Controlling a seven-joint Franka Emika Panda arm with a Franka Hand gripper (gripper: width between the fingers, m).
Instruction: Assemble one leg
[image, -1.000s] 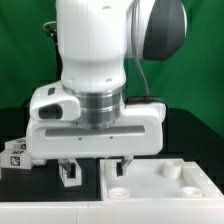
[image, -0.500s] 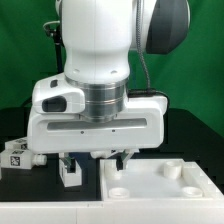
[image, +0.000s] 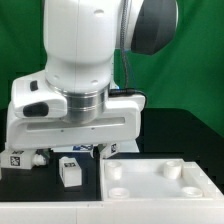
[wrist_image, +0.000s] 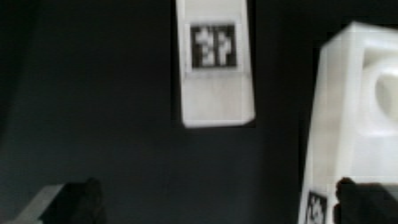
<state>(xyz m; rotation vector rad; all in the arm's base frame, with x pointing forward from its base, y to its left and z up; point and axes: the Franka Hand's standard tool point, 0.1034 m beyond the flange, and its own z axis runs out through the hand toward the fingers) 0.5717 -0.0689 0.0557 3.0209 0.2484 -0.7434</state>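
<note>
Next, my gripper grabs the leg by its flat end below the tag to assemble it onto the white panel.
A leg, a small white blocky post with a black-and-white tag, lies on the black table just off the left edge of the large white panel with round holes. In the wrist view the leg lies ahead of the jaws and beside the panel. My gripper hangs above the table just in front of the leg. Its dark fingertips stand wide apart with nothing between them. The gripper is open and touches nothing.
Another tagged white part lies at the exterior view's far left, partly hidden behind the hand. The arm's body blocks most of the back of the table. A green wall stands behind.
The arm and hand have moved towards the exterior view's left. The leg and the panel have stayed in place. The jaws remain open.
</note>
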